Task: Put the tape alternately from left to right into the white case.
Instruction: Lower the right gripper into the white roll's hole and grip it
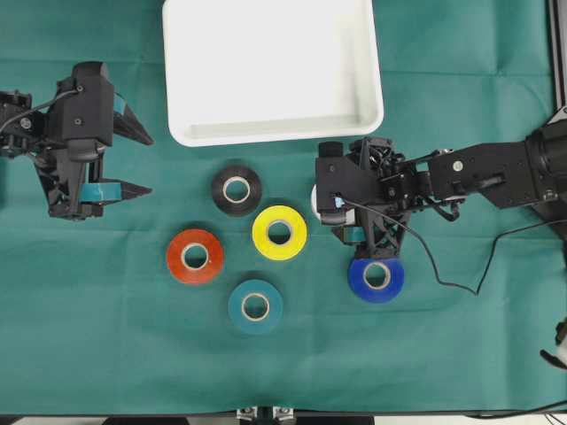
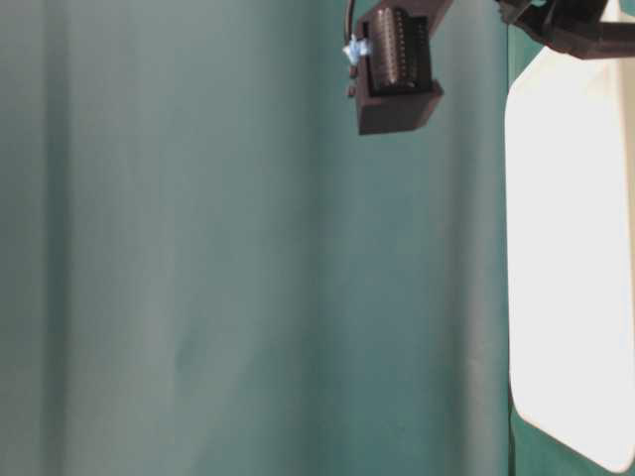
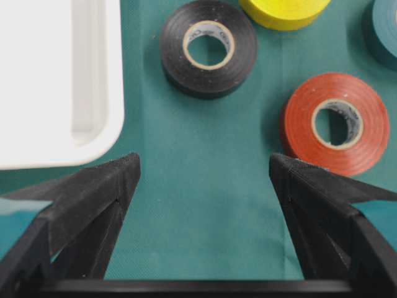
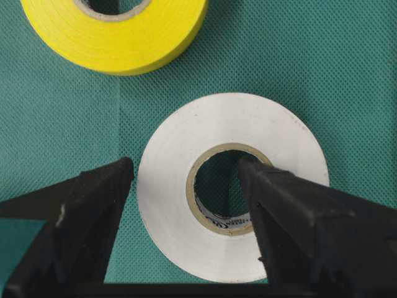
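My fingers are beside the white roll's band (image 4: 164, 180) and inside the hole in the roll's core, so my right gripper needs to close now. It would hold the band.
The white case (image 1: 266, 135) lies at the top middle with nothing in it. Six rolls of tape lie flat on the green cloth: black (image 1: 221, 190), yellow (image 1: 279, 250), orange-red (image 1: 195, 275), teal (image 1: 255, 326), blue and white (image 1: 376, 294). Only a sliver of the white roll (image 1: 314, 202) shows under my right gripper (image 1: 332, 212). In the right wrist view that gripper (image 4: 186, 164) is open, one finger outside the white roll (image 4: 167, 211) and the other over its core hole. My left gripper (image 3: 205, 160) is open over bare cloth, between the case (image 3: 105, 136) and the orange-red roll (image 3: 298, 130).
Black (image 3: 242, 62), yellow (image 3: 282, 12) and teal (image 3: 384, 31) rolls lie beyond the left gripper (image 1: 146, 164). The yellow roll (image 4: 118, 43) lies close to the white one. A black cable (image 1: 443, 274) trails beside the blue roll. The table-level view shows the case (image 2: 566, 248) and green cloth.
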{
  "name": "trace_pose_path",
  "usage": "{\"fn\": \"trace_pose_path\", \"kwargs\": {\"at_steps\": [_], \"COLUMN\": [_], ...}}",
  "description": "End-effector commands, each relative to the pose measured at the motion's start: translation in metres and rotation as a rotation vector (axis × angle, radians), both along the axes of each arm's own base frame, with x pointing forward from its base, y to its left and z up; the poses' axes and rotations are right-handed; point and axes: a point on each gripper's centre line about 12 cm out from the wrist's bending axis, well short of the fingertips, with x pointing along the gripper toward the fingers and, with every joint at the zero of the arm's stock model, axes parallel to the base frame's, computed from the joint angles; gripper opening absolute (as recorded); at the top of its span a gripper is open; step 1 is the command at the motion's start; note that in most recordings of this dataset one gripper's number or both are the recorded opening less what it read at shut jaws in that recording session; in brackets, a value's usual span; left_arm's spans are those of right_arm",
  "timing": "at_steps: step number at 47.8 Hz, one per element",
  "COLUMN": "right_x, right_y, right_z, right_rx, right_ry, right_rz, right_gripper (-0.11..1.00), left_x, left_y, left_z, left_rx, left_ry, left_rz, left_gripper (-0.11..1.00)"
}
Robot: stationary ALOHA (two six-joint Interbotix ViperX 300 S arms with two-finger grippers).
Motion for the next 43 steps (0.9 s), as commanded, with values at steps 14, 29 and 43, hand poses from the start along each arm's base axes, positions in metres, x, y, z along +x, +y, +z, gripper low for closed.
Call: {"fn": "trace_pose_path", "kwargs": {"at_steps": [14, 29, 43], "right_x": [0.007, 0.009, 0.012], "right_y": [0.0, 0.001, 0.003], "right_z": [0.008, 0.011, 0.026], "right_rx": [0.019, 0.022, 0.027], "right_ry": [-0.022, -0.019, -0.057], "right_rz": [-0.029, -0.035, -0.029], "right_gripper": [0.79, 0.28, 0.28], "left_x": [0.003, 0.003, 0.002], "left_y": [0.001, 0.001, 0.001], "left_z": [0.005, 0.006, 0.005], "left_rx": [-0.003, -0.003, -0.004], "left_ry": [-0.018, -0.021, -0.02], "left_rz": [0.005, 0.005, 0.006], "left_gripper": [0.54, 0.54, 0.54]}}
